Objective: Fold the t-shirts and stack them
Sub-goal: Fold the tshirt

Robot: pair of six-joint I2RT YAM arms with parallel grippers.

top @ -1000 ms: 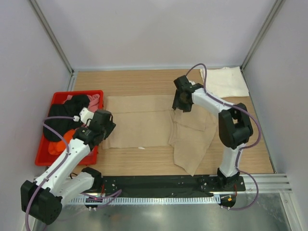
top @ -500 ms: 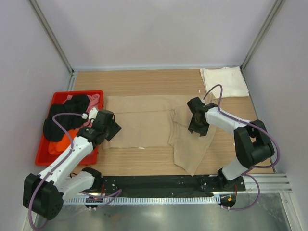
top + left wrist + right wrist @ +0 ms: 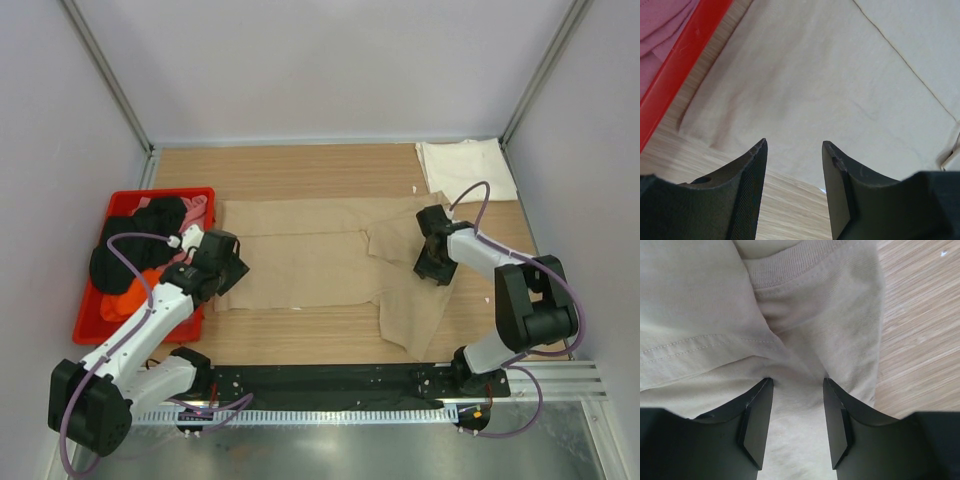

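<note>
My right gripper grabs the tan t-shirt's edge (image 3: 797, 383) nearest my base next, to fold the t-shirt's near side in to the middle.
A tan t-shirt (image 3: 300, 255) lies spread across the middle of the wooden table, its right part rumpled and hanging toward the front. My left gripper (image 3: 232, 268) is open and empty just above the shirt's left front corner (image 3: 815, 75); bare wood shows between its fingers (image 3: 755, 170). My right gripper (image 3: 432, 268) is open, its fingertips pressed down on the tan cloth (image 3: 805, 315) near the ribbed collar, with bunched cloth between them. A folded cream-white t-shirt (image 3: 465, 170) lies at the back right.
A red plastic bin (image 3: 160, 193) stands at the left edge and holds black (image 3: 140, 235), pink (image 3: 197, 208) and orange (image 3: 125, 300) shirts. Its rim (image 3: 685, 65) is close to my left gripper. White walls enclose the table.
My right gripper has moved right and toward the front, and the shirt's right part has shifted right with it. My left gripper has stayed near the shirt's left front corner.
</note>
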